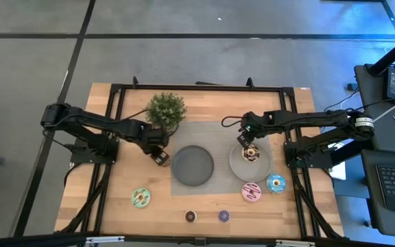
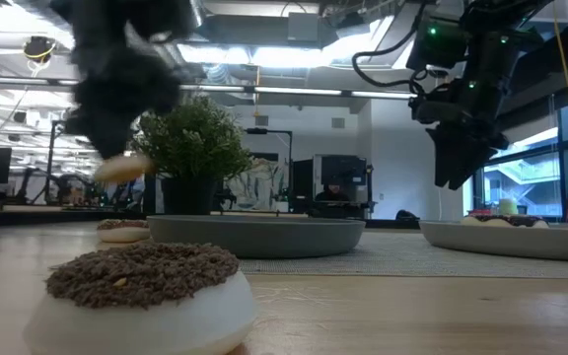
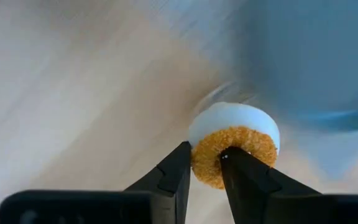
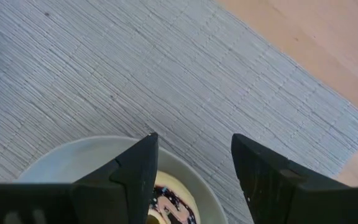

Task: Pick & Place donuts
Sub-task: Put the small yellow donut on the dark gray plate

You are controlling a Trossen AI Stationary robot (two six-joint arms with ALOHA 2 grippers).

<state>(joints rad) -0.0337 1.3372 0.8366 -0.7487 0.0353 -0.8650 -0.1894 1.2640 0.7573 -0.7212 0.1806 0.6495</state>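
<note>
The orange mini donut point(image 3: 232, 134) would miss the dark grey plate, being short of it, so I will move it toward the plate before my left gripper releases it.
My left gripper point(image 1: 161, 158) hangs above the wood between the plant and the dark grey plate point(image 1: 193, 165), shut on the orange mini donut point(image 3: 232, 146). My right gripper point(image 1: 244, 140) hovers open over the far rim of the pale grey bowl point(image 1: 260, 171), touching nothing. The chocolate sprinkled donut point(image 1: 251, 154) lies flat in that bowl and shows between the right fingers point(image 4: 173, 208). The green point(image 1: 141, 197), pink point(image 1: 252, 191) and blue point(image 1: 276, 183) donuts lie flat on the wood, as do the dark brown point(image 1: 190, 216) and purple point(image 1: 223, 216) minis. My left gripper holds the orange mini donut by its ring wall point(image 3: 207, 158). One finger point(image 3: 238, 165) sits in the hole and the other point(image 3: 179, 165) is on the outer side. In the low view the donut point(image 2: 124, 166) is lifted clear of the table, below the gripper.
A potted plant point(image 1: 166, 110) stands at the mat's far left corner, close behind the left gripper. The grey woven mat point(image 1: 218, 130) lies under plate and bowl. In the low view a brown-topped mini donut point(image 2: 141, 286) sits near the table's near edge.
</note>
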